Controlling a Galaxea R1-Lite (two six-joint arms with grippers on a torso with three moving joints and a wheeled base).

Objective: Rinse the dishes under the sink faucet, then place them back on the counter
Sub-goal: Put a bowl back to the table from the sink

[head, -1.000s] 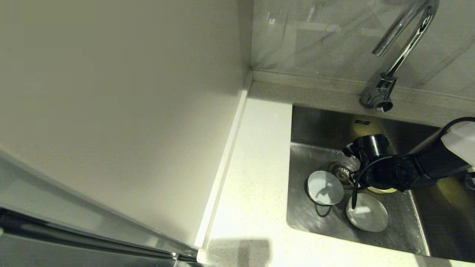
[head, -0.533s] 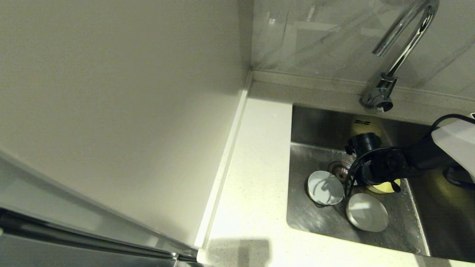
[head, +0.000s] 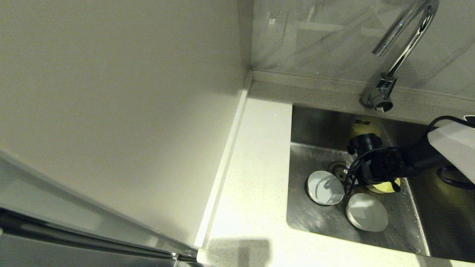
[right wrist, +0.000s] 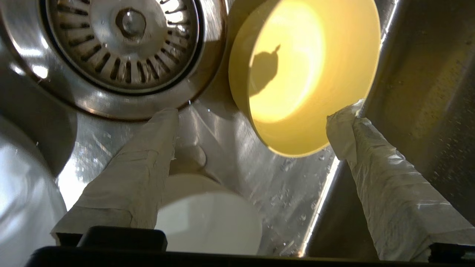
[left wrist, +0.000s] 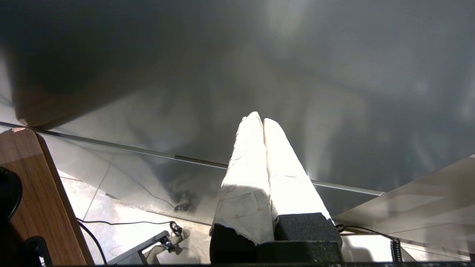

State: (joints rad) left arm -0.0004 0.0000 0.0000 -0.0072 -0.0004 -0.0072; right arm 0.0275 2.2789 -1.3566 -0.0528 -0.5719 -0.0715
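Note:
Both my right gripper's fingers hover over the yellow bowl's rim [right wrist: 268, 146] and the sink's bottom, so it should move about 3 cm across and lower about 2 cm before closing on the yellow bowl's [right wrist: 304, 74] rim.
Three dishes lie in the sink [head: 308, 207]: a grey-blue bowl [head: 325, 187], a white bowl [head: 367, 212] and a yellow bowl [head: 386, 187] half hidden under my right wrist. In the right wrist view my right gripper [right wrist: 256, 113] is open, low over the sink floor. One fingertip [right wrist: 163, 122] is by the drain [right wrist: 126, 48], the other [right wrist: 343, 118] at the rim of the yellow bowl [right wrist: 304, 74]. Nothing is gripped. The white bowl [right wrist: 207, 218] lies under the gripper's base. The faucet [head: 400, 48] stands behind. My left gripper [left wrist: 259, 118] is shut and empty, away from the sink.
The white speckled counter [head: 252, 178] runs along the sink's left side and front. A plain pale side panel [head: 111, 111] rises left of it. The sink's right wall [right wrist: 415, 92] stands close beside my right finger.
My right arm has sunk deeper into the sink and shifted slightly, uncovering more of the yellow bowl. The bowls have stayed put.

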